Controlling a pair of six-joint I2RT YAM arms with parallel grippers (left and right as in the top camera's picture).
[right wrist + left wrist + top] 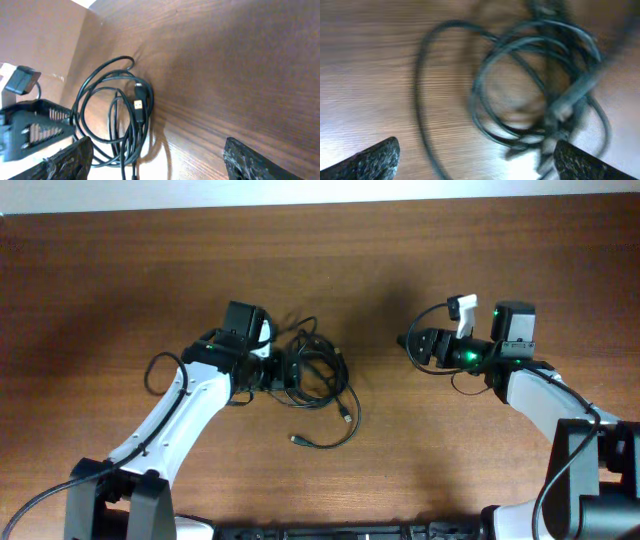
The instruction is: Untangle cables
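Observation:
I will next grab one piece of cable at the coil's outer edge with my left gripper; other loops stay free to untangle.
The cables (318, 375) lie as one tangled black coil left of the table's middle, with loose ends and metallic plug tips trailing toward the front (345, 418). My left gripper (283, 370) is open at the coil's left edge, just above it; in the left wrist view the blurred coil (535, 85) fills the space ahead of the spread fingers (477, 162). My right gripper (412, 342) is open and empty, some way right of the coil. The right wrist view shows the coil (117, 115) and a plug (139, 102) beyond its wide fingers (157, 160).
The brown wooden table (400, 450) runs to a pale back edge at the top of the overhead view. The left arm's own thick black wire (160, 365) loops beside its forearm. The right arm's base (590, 470) stands at the front right.

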